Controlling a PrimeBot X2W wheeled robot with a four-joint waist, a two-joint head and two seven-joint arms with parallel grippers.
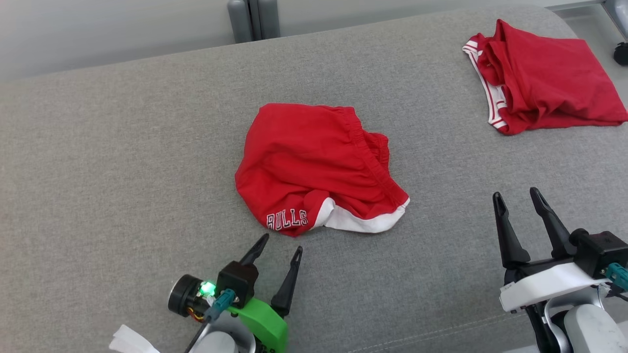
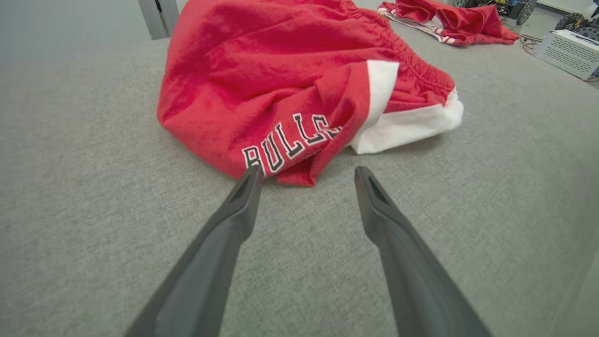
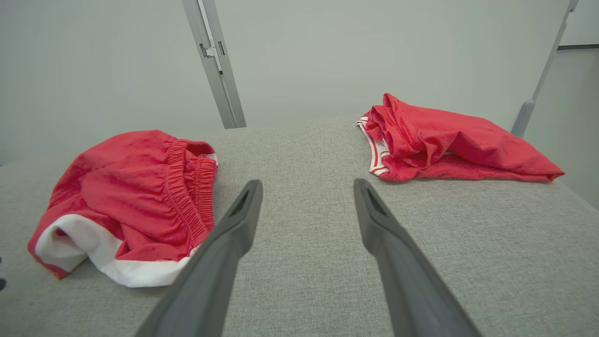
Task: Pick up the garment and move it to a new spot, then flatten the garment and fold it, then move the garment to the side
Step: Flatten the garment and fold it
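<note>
I will straighten out the garment by grabbing the folded corner (image 1: 301, 228) beside the lettering with my left gripper next and pulling it out. The edge of that corner stands up, while the red body (image 1: 306, 147) lies slack.
The garment (image 1: 314, 164) is a pair of red shorts with a white hem and "BULLS" lettering, lying crumpled in a heap at the middle of the grey padded surface (image 1: 122, 162). The left wrist view shows the garment (image 2: 290, 79) close up, and it lies at the left of the right wrist view (image 3: 135, 196). My left gripper (image 1: 280, 245) is open just short of the garment's near edge, its fingertips (image 2: 252, 175) almost at the lettering, with nothing between them. Well to the garment's right, my right gripper (image 1: 517, 197) is open and empty.
A second red garment with white striped trim (image 1: 544, 78) lies bunched at the far right of the surface, also visible in the right wrist view (image 3: 449, 140). A grey post (image 1: 252, 19) stands behind the surface's far edge. A white box (image 2: 568, 51) sits on the floor beyond.
</note>
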